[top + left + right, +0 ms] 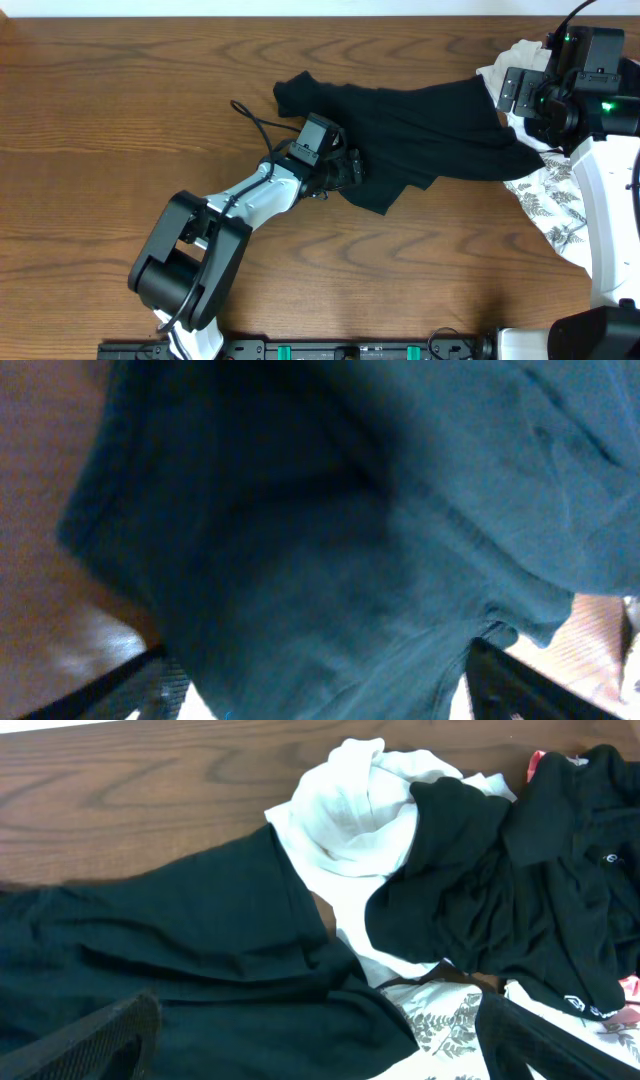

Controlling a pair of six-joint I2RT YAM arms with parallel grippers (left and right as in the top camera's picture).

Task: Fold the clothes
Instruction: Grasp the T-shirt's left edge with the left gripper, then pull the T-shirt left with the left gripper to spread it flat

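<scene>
The plain dark teal garment needs to be spread flat for folding, so my left gripper should next grab it near its left edge and pull it left.
A plain dark teal garment [420,130] lies spread across the middle of the table, from a bunched end at the left to the clothes pile at the right. My left gripper [348,168] sits at its lower left edge. In the left wrist view the dark fabric [330,540] fills the frame, and the left gripper [320,685] has its fingers [150,685] wide apart with cloth between them. My right gripper [515,90] hovers open over the pile. In the right wrist view this gripper [320,1035] hangs above the dark teal garment [180,940], beside a white garment [350,810], a black one [470,890] and a leaf-print one [440,1020].
The pile sits at the table's right edge, where the leaf-print cloth [550,200] hangs toward the front right, under the right arm. Bare wooden table [120,110] stretches to the left and front. The left arm's cable [255,120] loops beside the garment's left end.
</scene>
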